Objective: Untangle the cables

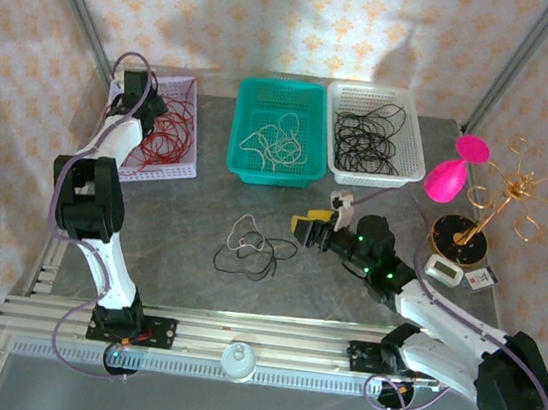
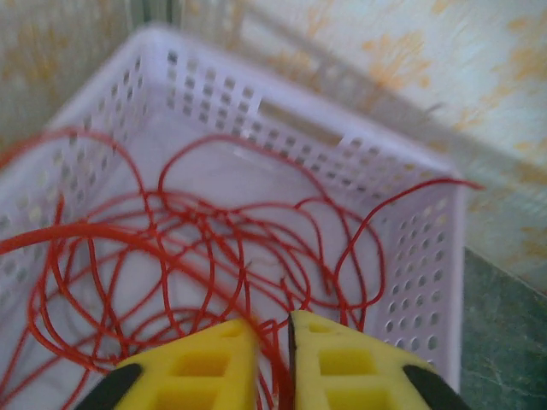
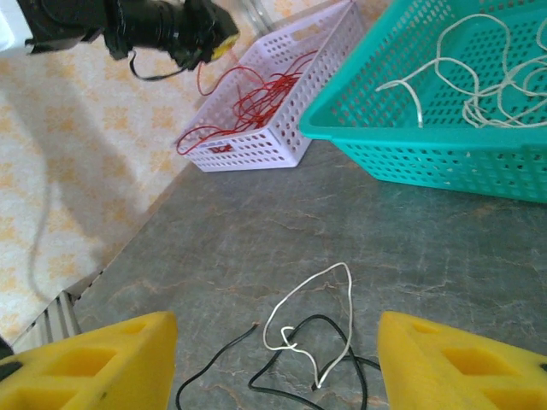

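The black cable has to be drawn free to untangle the cables, so the right gripper will grab it by its part outside the white cable's loop (image 1: 290, 244) (image 3: 368, 362), nearest that gripper.
A small tangle of cables lies on the grey table: a white cable (image 1: 244, 231) (image 3: 349, 287) looped through a black cable (image 1: 267, 264) (image 3: 219, 351). My right gripper (image 1: 321, 214) (image 3: 278, 329) hovers to the right of the tangle, partly open with nothing between its yellow fingers. My left gripper (image 2: 272, 323) (image 3: 218, 43) hangs over the lilac basket (image 1: 192, 125) (image 2: 427, 256) of red cables (image 1: 164, 126) (image 2: 214, 248). Its jaws stand a narrow gap apart, and a red cable runs loosely through the gap.
A teal basket (image 1: 238, 131) (image 3: 410, 149) holds white cables and a white basket (image 1: 417, 143) holds black ones, both at the back. A pink ornament (image 1: 452, 177), a gold wire stand (image 1: 471, 229) and a small white device (image 1: 443, 270) sit at the right.
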Available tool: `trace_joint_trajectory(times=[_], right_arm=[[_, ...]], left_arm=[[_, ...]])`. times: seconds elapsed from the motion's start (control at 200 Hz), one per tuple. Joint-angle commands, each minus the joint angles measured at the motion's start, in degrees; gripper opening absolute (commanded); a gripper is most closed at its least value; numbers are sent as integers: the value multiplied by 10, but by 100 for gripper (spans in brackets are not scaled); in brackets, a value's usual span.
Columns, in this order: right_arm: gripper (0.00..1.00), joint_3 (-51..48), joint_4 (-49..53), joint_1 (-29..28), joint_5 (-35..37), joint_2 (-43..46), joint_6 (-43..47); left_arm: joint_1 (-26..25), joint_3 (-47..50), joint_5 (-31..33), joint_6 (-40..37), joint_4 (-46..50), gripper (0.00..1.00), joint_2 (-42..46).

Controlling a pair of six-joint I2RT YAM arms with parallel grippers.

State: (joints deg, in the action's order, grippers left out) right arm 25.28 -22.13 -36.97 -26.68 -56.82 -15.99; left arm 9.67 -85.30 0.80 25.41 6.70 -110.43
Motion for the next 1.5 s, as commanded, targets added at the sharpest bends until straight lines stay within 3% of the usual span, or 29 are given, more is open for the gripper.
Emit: trace_joint_trajectory(times=[0.0, 0.16, 0.38, 0.586, 0.781, 1.006, 1.261, 1.497], right_arm=[[63, 2, 27, -2, 63, -13, -15], [62, 24, 94, -3, 119, -37, -25], [61, 34, 149, -2, 101, -67, -42], [59, 66, 231, -4, 89, -120, -48], [58, 47, 202, -10, 77, -134, -97], [59, 42, 189, -35, 67, -142, -133], [59, 33, 156, -63, 88, -182, -189], [49, 32, 56, -64, 65, -245, -248]], left_arm=[[5, 17, -24, 37, -10, 27, -10], [19, 57, -36, 71, -42, 54, -15], [19, 91, -21, 69, -54, 69, 46], [19, 138, 12, 54, -38, 91, 128], [6, 217, 32, 46, -36, 99, 214], [-2, 323, 56, 22, -12, 99, 342], [-32, 409, 64, -5, 78, 99, 496], [-70, 470, -14, -10, 121, 96, 621]])
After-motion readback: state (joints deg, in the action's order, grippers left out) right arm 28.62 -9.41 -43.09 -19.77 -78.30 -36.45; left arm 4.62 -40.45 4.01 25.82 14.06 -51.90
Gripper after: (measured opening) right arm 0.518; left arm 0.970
